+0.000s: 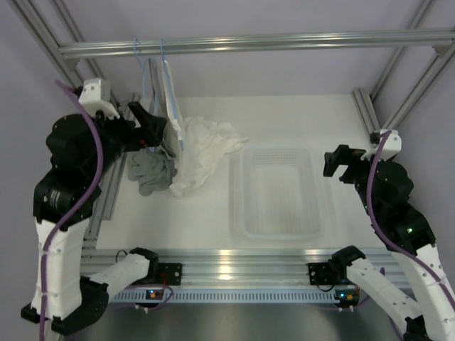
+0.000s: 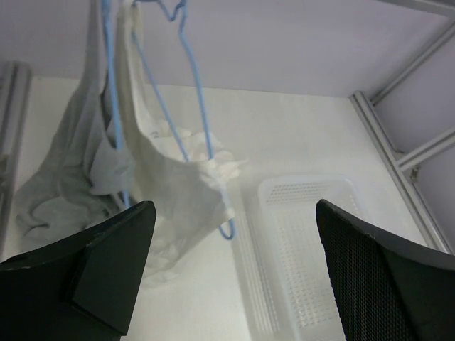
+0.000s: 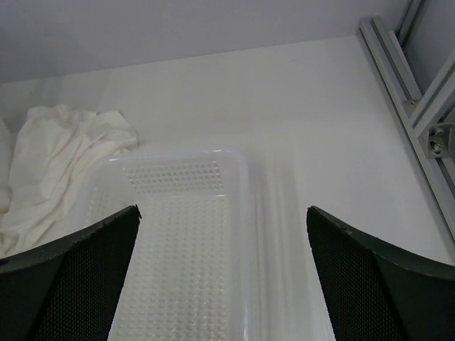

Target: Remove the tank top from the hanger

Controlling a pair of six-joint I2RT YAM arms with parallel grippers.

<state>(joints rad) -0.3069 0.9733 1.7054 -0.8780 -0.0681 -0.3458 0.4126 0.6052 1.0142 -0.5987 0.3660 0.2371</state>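
Observation:
My left gripper reaches the light-blue hanger next and grips its bare near arm below the hook (image 2: 195, 76), so the white tank top stays free to be removed.
The white tank top (image 1: 186, 142) hangs on a light-blue hanger (image 1: 173, 99) hooked on the top rail, and its lower part is heaped on the table. In the left wrist view the tank top (image 2: 178, 185) is draped over the hanger (image 2: 195, 92), whose lower corner pokes out below the fabric. My left gripper (image 1: 156, 128) is open and empty beside the hanging garments; in its wrist view (image 2: 234, 263) its jaws stand wide apart in front of the tank top. My right gripper (image 1: 340, 162) is open and empty at the basket's right side, as its wrist view (image 3: 222, 263) also shows.
A grey garment (image 1: 148, 170) hangs on a second light-blue hanger (image 2: 110, 85) left of the tank top. A clear plastic basket (image 1: 238, 192) stands mid-table and also shows in both wrist views (image 2: 306, 181) (image 3: 178, 155). Aluminium frame posts (image 1: 366, 106) stand at the sides.

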